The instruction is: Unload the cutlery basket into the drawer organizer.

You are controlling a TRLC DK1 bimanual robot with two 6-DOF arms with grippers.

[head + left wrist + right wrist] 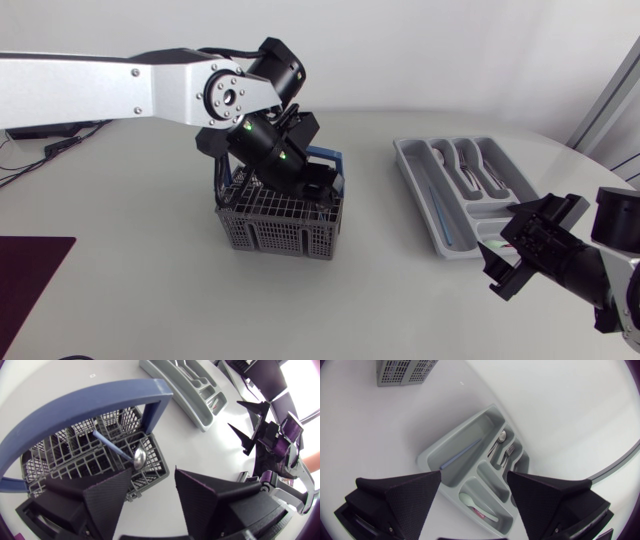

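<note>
The basket's bars close in around the spoon's handle, so the left gripper needs to grab the metal spoon next by its bowl (139, 458), which sticks up above the bars.
The grey wire cutlery basket (280, 225) with a blue handle (85, 405) stands left of the table's middle. My left gripper (320, 187) hangs over its right end, open. In the left wrist view a metal spoon (139, 457) and a separate blue stick lean inside the basket (65, 460), just ahead of the left gripper (150, 497); nothing sits between the fingers. The grey drawer organizer (410, 172) lies at the right. My right gripper (515, 255) hovers at its near end, open and holding nothing. The right wrist view looks between its open fingers (405, 495) down into the organizer (427, 457).
The organizer holds a blue-handled piece (460, 455) in its long compartment, metal forks and spoons (502, 450) in the narrow ones, and a white spoon (477, 507) in the near one. A dark mat (30, 275) lies at the table's left front.
</note>
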